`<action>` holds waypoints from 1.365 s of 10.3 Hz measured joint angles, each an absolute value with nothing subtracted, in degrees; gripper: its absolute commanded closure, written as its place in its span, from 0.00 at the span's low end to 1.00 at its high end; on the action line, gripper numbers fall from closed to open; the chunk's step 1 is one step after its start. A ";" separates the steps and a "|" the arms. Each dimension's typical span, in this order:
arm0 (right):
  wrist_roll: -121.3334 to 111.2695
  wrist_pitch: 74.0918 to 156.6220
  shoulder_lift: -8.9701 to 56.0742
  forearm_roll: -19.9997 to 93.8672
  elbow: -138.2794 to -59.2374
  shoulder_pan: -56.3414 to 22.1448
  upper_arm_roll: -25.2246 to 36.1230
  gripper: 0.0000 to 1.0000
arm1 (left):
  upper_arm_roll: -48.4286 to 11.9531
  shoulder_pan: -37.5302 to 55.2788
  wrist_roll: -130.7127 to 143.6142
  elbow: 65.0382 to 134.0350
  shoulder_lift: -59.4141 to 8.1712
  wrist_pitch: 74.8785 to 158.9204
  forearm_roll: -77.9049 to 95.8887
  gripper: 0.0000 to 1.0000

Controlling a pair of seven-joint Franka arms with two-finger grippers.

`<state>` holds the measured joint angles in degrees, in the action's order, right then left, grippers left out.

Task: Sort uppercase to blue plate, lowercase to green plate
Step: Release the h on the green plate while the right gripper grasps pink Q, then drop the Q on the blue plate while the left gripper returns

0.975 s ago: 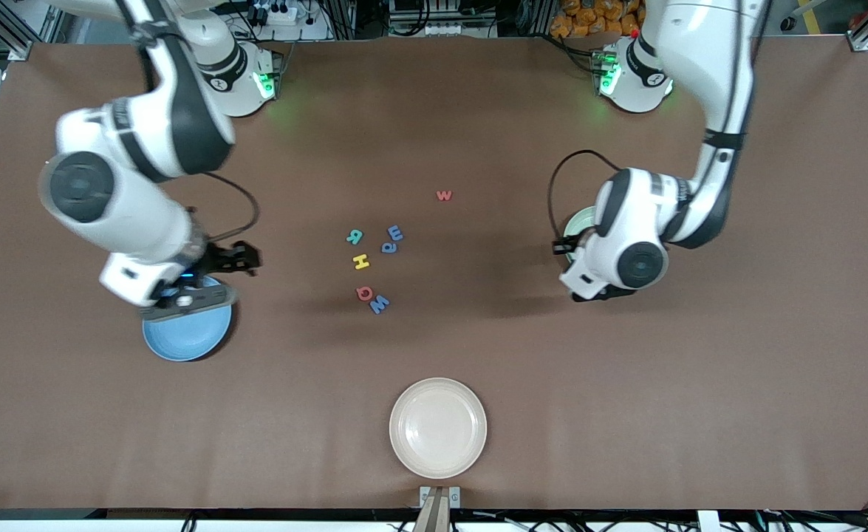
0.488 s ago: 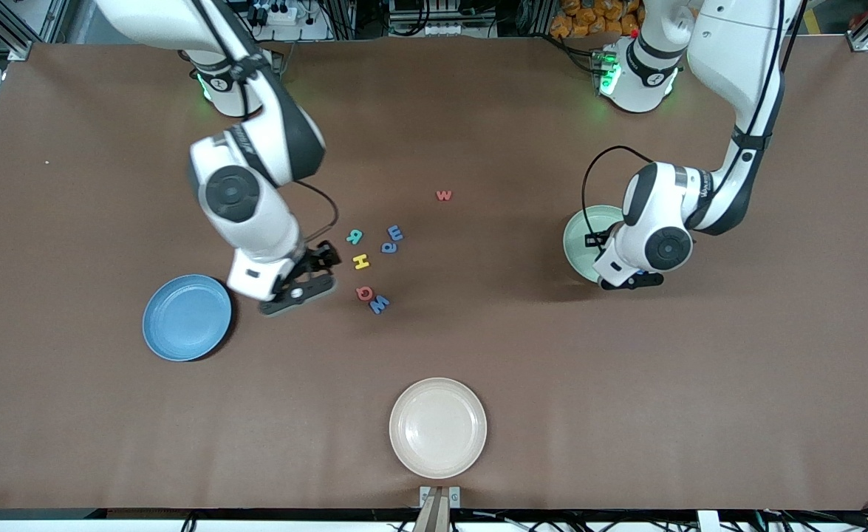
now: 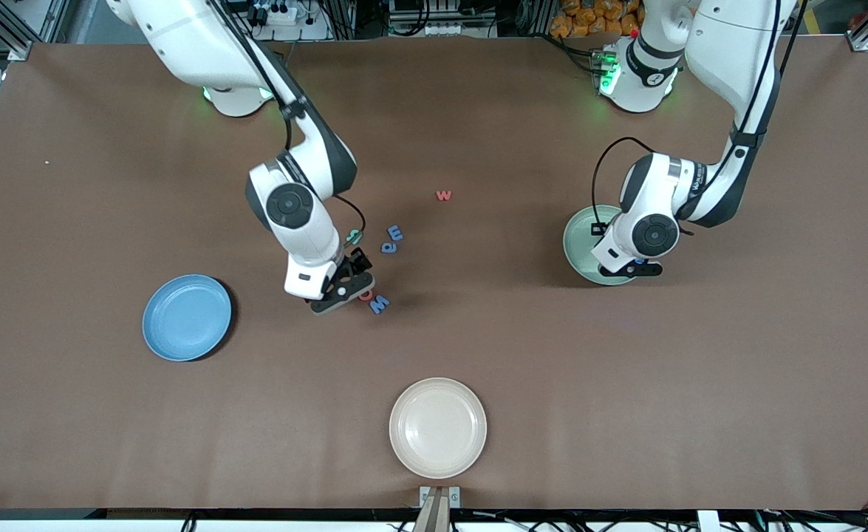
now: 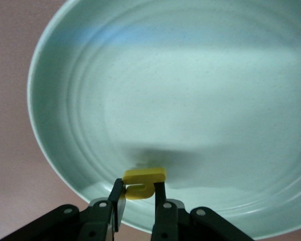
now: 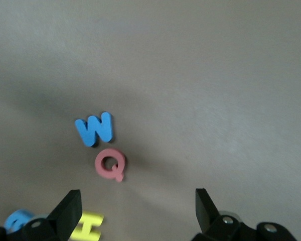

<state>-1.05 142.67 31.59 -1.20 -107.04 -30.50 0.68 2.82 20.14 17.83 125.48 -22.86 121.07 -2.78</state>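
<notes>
My right gripper should lower about 4 cm and move about 4 cm across toward the Q next and only then close on it, since the fingers stop short of the red Q (image 5: 118, 170) and closing now would miss.
My left gripper (image 4: 139, 186) is shut on a yellow lowercase h (image 4: 143, 181) and hangs just over the green plate (image 4: 190, 100), near its rim. In the front view that gripper (image 3: 630, 267) covers the plate's (image 3: 580, 240) right edge. My right gripper (image 5: 137, 207) is open above the table by the uppercase letters: the blue W (image 5: 94, 129), the red Q (image 5: 110, 164) and the yellow H (image 5: 90, 227). From the front, the right gripper (image 3: 343, 285) hides the H and part of the Q (image 3: 366, 295). The blue plate (image 3: 186, 318) holds nothing.
A teal R (image 3: 355, 236), a blue e (image 3: 388, 247) and a blue E-like letter (image 3: 396, 233) lie just farther from the camera than the right gripper. A small red w (image 3: 443, 196) lies farther still. A cream-white plate (image 3: 438, 427) sits near the table's front edge.
My right arm has swung from over the blue plate across to the letter cluster, still open. My left gripper has moved across and down over the green plate with the h.
</notes>
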 measured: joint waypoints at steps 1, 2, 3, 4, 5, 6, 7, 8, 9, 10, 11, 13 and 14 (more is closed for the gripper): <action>-1.68 143.85 33.48 -1.20 -106.69 -30.80 0.67 0.00 | 2.82 20.04 17.82 125.72 -22.86 121.07 -3.96 0.66; -1.78 144.17 35.03 -1.20 -105.85 -31.31 0.66 0.00 | 2.82 19.87 17.81 125.99 -22.86 121.07 -4.88 0.41; -1.78 144.17 36.19 -1.20 -104.84 -31.75 0.66 0.00 | 2.82 19.55 17.60 126.05 -22.85 121.10 -5.28 0.37; -1.78 144.17 37.10 -1.20 -103.90 -31.98 0.66 0.00 | 2.82 19.26 16.91 125.98 -22.79 121.12 -5.34 0.29; -1.78 144.16 37.83 -1.20 -103.11 -32.15 0.66 0.00 | 2.82 19.19 16.78 125.69 -22.70 121.12 -5.35 0.26; -1.78 144.16 38.66 -1.20 -102.53 -32.54 0.66 0.00 | 2.77 19.25 16.77 124.54 -22.58 120.78 -5.35 0.26; -1.77 144.16 39.41 -1.19 -102.09 -33.05 0.66 0.00 | 2.69 19.34 16.77 122.37 -22.52 119.24 -5.35 0.26; -1.77 144.16 39.97 -1.19 -101.82 -33.44 0.65 0.00 | 2.58 19.40 16.77 119.66 -22.46 116.69 -5.35 0.26; -1.76 144.16 40.23 -1.19 -101.60 -33.56 0.66 0.00 | 2.40 19.42 16.77 116.80 -22.31 114.21 -4.63 0.26; -1.76 144.15 40.25 -1.18 -101.48 -33.56 0.70 0.00 | 2.30 19.44 16.85 114.78 -22.14 113.11 -2.58 0.26; -1.76 144.13 40.28 -1.17 -101.44 -33.56 0.70 0.00 | 2.23 19.50 17.04 113.17 -22.07 112.69 0.68 0.26; -1.76 144.02 40.30 -1.17 -101.40 -33.56 0.70 0.00 | 1.99 20.29 19.68 111.54 -22.09 112.50 6.26 0.26; -1.76 143.99 40.30 -1.17 -101.38 -33.56 0.70 0.54 | 1.87 21.07 21.49 110.86 -22.12 112.50 9.74 0.26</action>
<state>-1.76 143.99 40.30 -1.17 -101.38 -33.56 0.70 1.87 21.07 21.49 110.86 -22.12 112.50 9.74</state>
